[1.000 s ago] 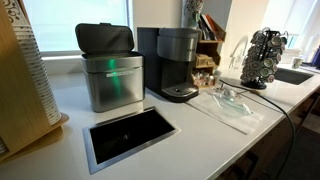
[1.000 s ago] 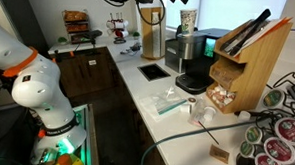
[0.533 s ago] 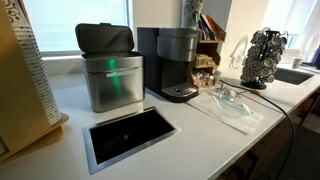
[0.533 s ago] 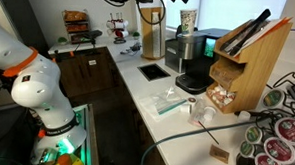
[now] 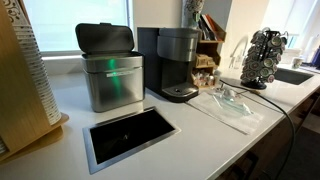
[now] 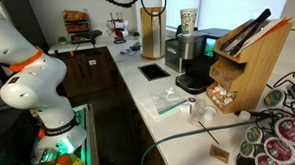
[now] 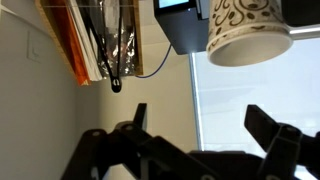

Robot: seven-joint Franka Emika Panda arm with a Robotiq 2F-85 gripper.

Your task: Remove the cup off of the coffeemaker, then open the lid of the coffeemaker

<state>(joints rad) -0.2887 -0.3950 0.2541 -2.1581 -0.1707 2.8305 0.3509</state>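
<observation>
I will lift the cup (image 5: 192,12) off the coffeemaker next, so I will grab it by its rim with my gripper. The cup's base stays free to set it upright on the counter.
The coffeemaker (image 5: 178,62) (image 6: 189,56) stands dark and tall at the back of the white counter, its lid down. A pale cup (image 5: 192,12) (image 6: 187,18) with a brown swirl pattern sits on top of it. The wrist view is upside down. There the cup (image 7: 250,35) fills the upper right, rim toward my gripper (image 7: 205,125). The two dark fingers stand wide apart with cream wall and bright window between them, a short way off the cup and not touching it. In an exterior view only the white arm (image 6: 32,83) shows clearly, at the left.
A brushed-steel bin (image 5: 110,70) with a green light stands beside the coffeemaker. A dark inset panel (image 5: 130,135) lies in the counter (image 5: 200,140). Clear plastic-wrapped items (image 5: 235,100), a pod carousel (image 5: 265,55), a sink (image 5: 295,75) and a wooden organizer (image 6: 248,62) crowd one side.
The arm's white links have shifted only a little in the exterior view. The cup, the coffeemaker and the open jaws look the same.
</observation>
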